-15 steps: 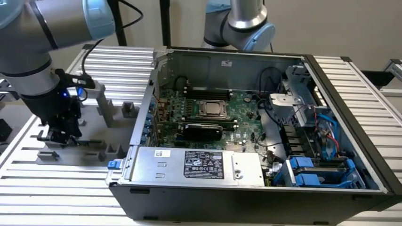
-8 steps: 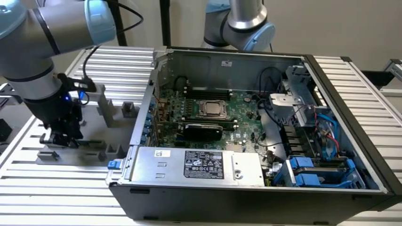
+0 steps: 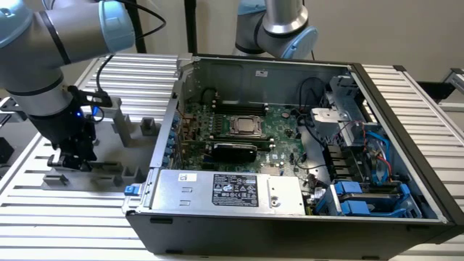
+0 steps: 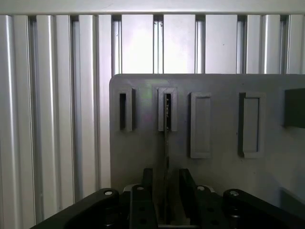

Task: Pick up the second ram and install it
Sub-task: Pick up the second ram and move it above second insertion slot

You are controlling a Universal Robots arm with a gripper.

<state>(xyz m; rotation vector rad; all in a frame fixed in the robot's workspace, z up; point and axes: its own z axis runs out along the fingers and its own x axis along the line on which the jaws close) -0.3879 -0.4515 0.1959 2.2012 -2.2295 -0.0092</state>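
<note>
My gripper grabs the second ram by its free upper edge point(image 4: 166, 191) next, since the ram's end is boxed in by the holder's slot.
The second ram point(image 4: 166, 143) stands on edge in a slot of the grey holder block point(image 4: 214, 171), showing as a thin dark line with a green tip. My gripper point(image 4: 166, 195) is low over it, open. One dark finger point(image 4: 147, 191) sits on each side of the stick, with a gap to it on both sides. In the exterior view my gripper point(image 3: 70, 159) hangs over the grey holder point(image 3: 108, 173), at that view's left of the open PC case point(image 3: 290, 217). The motherboard point(image 3: 283, 117) with its long black memory slots point(image 3: 239, 106) lies inside the case.
The holder carries further upright posts point(image 3: 149, 128) and empty slots point(image 4: 200, 125). The ribbed aluminium table point(image 3: 65, 228) runs all around. A second arm point(image 3: 279, 27) stands behind the case. The power supply point(image 3: 232, 190), cables and blue drive brackets point(image 3: 362, 198) crowd the case's near side.
</note>
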